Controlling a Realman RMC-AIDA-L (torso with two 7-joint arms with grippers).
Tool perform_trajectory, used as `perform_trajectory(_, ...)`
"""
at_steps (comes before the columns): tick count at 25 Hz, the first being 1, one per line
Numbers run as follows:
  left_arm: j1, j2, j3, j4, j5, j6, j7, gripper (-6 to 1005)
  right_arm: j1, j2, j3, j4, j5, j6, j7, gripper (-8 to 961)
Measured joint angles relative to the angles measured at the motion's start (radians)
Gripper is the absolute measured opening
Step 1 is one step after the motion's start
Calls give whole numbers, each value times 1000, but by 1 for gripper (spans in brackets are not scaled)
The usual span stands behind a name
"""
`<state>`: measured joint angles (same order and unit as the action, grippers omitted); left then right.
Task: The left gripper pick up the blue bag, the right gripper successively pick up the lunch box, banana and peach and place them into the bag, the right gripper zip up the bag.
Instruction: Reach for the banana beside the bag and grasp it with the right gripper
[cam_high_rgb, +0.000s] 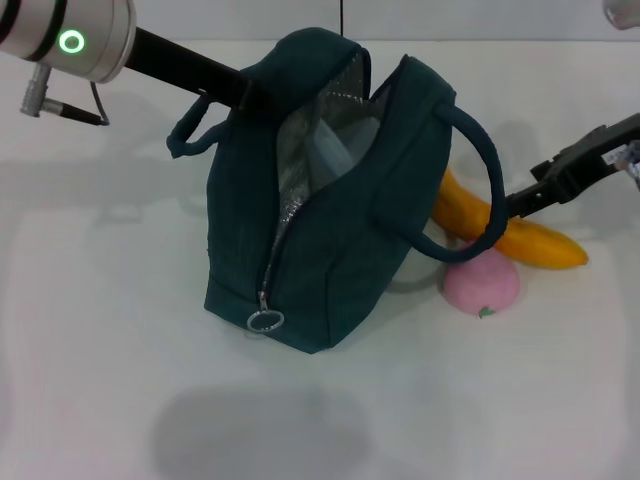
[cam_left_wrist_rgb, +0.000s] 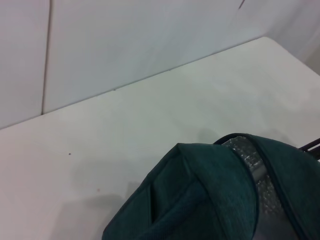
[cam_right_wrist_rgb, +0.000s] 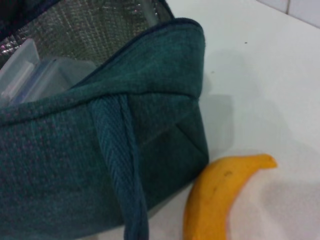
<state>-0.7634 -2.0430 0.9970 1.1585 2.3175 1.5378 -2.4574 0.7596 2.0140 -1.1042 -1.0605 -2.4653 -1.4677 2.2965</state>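
Note:
The banana (cam_high_rgb: 540, 243) is below the fingers of my right gripper, which are beside the bag's handle (cam_high_rgb: 490, 180) in the head view. It isn't time to close yet: my right gripper will go down first, then close on the banana.
The blue bag (cam_high_rgb: 340, 240) stands open on the white table, and its silver lining shows. A clear lunch box (cam_high_rgb: 335, 145) lies inside it and also shows in the right wrist view (cam_right_wrist_rgb: 35, 75). My left gripper (cam_high_rgb: 243, 95) is shut on the bag's far top edge. A banana (cam_high_rgb: 540, 243) and a pink peach (cam_high_rgb: 482, 283) lie on the table just right of the bag. My right gripper (cam_high_rgb: 512, 205) hovers just over the banana, close to the bag's right handle (cam_high_rgb: 490, 180). The banana (cam_right_wrist_rgb: 220, 195) lies beside the bag's end (cam_right_wrist_rgb: 75, 165) in the right wrist view.
The zipper's ring pull (cam_high_rgb: 265, 320) hangs at the bag's near end. The white table (cam_high_rgb: 100, 350) stretches to the left and front. A wall rises behind the table's far edge (cam_left_wrist_rgb: 115, 50).

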Motion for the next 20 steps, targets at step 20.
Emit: perform_trajectory(20,11,-7,0,-11,2,-4,12,107,42,5,-99,176,73,168,-49,714)
